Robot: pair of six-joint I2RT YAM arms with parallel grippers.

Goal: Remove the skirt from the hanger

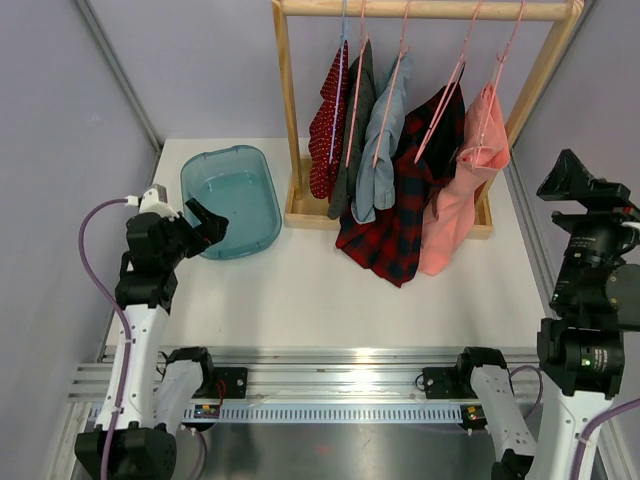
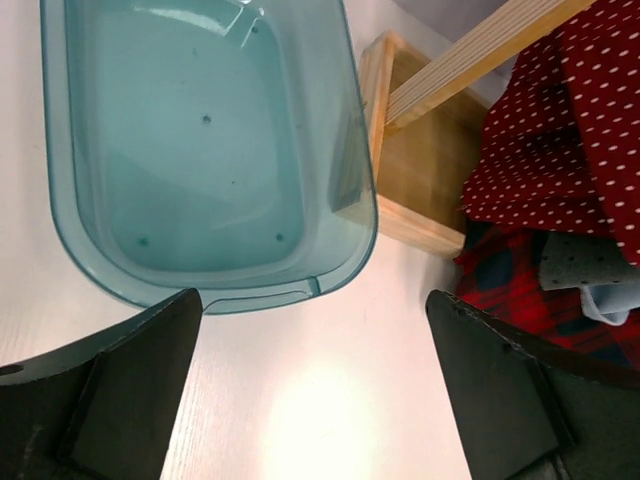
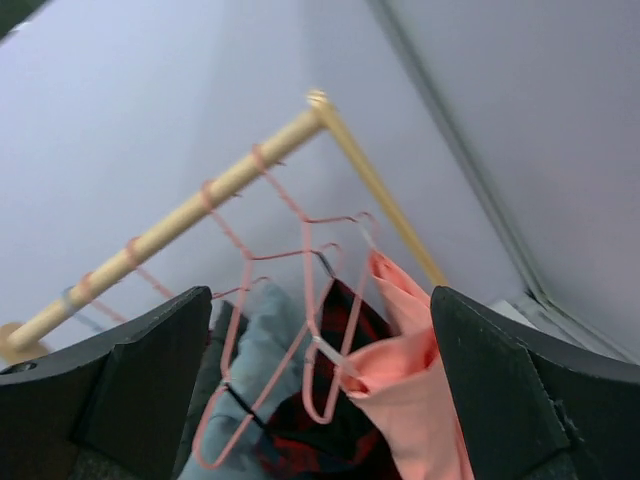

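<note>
My right gripper is going to grab the salmon piece's pink hanger by its near arm, below the hook next. This leaves the hook and the garment free, so the skirt can be removed.
A wooden rack (image 1: 287, 110) at the back holds several garments on pink and light blue hangers: red polka-dot (image 1: 327, 125), dark grey (image 1: 355, 120), pale blue (image 1: 385, 140), red-black plaid (image 1: 400, 220) and salmon-pink (image 1: 455, 200). I cannot tell for sure which one is the skirt. The salmon piece (image 3: 410, 390) hangs bunched from its hanger (image 3: 335, 350) at the right end. My right gripper (image 3: 320, 300) (image 1: 562, 182) is open and empty, raised to the right of the rack and facing it from a distance. My left gripper (image 2: 312, 310) is open and empty, low over the table (image 1: 205, 222).
A teal plastic tub (image 1: 230, 198) sits on the table left of the rack, just beyond my left fingers, and shows in the left wrist view (image 2: 200, 150). The rack's wooden base (image 2: 420, 170) stands beside it. Grey walls close in on both sides.
</note>
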